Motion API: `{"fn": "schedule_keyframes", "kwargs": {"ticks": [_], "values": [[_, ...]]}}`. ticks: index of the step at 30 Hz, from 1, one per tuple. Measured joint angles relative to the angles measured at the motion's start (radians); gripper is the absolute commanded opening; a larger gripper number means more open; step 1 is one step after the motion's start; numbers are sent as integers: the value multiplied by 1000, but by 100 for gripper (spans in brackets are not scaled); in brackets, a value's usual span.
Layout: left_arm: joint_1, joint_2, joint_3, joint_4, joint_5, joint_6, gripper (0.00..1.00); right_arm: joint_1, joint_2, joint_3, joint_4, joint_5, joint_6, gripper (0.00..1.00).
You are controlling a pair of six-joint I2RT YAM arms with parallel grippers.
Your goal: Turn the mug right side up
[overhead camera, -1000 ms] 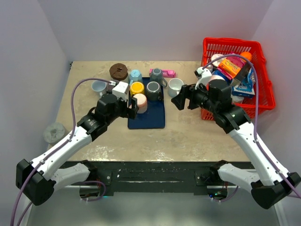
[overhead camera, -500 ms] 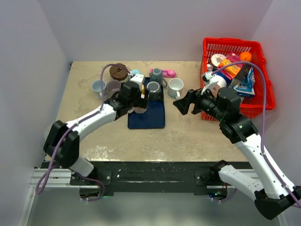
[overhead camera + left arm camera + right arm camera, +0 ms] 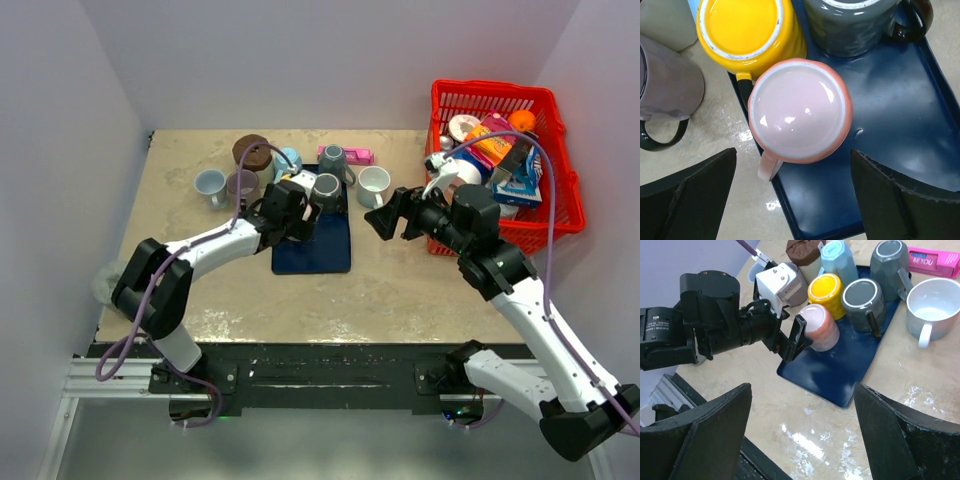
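Observation:
I need to grab the pink mug's handle [image 3: 769, 167] with my left gripper next and leave the mug's body free. Then I can hand the mug over and turn it upright.
A pink mug [image 3: 800, 110] stands upside down, base up, at the left edge of the dark blue tray [image 3: 890, 115]. Its handle sticks out over the tray's left rim. My left gripper [image 3: 797, 195] is open and hovers just above and near the mug, one finger on either side, not touching it. In the right wrist view the mug [image 3: 817, 332] sits right behind the left gripper [image 3: 795, 340]. In the top view the left gripper [image 3: 300, 215] hides the mug. My right gripper [image 3: 385, 218] is open and empty above the table, right of the tray.
On the tray also stand an upside-down yellow mug [image 3: 745, 25] and a grey mug [image 3: 855, 25]. A mauve mug [image 3: 665, 80] is left of the tray, a white mug [image 3: 373, 182] upright to its right. A red basket [image 3: 560, 150] full of items stands at the far right.
My left arm has reached forward and right until its gripper came over the pink mug. My right arm has shifted only slightly.

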Motion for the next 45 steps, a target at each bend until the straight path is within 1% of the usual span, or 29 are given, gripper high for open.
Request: {"fn": "schedule_keyframes", "kwargs": {"ticks": [3,9,14,19,21,23,24,26,30,33,38,41,44,45], "values": [[4,31,2,-2,18,38,99,0,14,-17,0,-2,3,86],[29,114,8,-31,76,52,98,0,37,-29,-1,-2,18,86],[35,115,8,-39,89,49,88,0,37,-29,-1,-2,24,86],[35,93,8,-40,102,41,76,0,37,-29,-1,-2,26,86],[35,74,8,-39,103,40,73,0,37,-29,-2,0,26,86],[35,58,8,-38,105,39,72,0,37,-29,-6,1,26,86],[35,55,8,-38,106,39,67,0,37,-29,-10,2,26,86],[35,52,8,-38,108,37,65,0,37,-29,-16,3,25,86],[35,52,8,-40,114,34,54,0,37,-29,-22,3,26,86],[35,52,8,-40,114,33,50,0,37,-29,-23,3,26,86],[35,60,8,-39,113,33,49,0,37,-29,-23,4,26,86],[35,71,8,-39,107,33,45,0,37,-29,-23,6,26,86],[35,84,8,-40,97,33,37,0,37,-29,-23,6,26,86],[35,87,8,-40,93,33,33,0,37,-29,-23,6,26,86]]}}
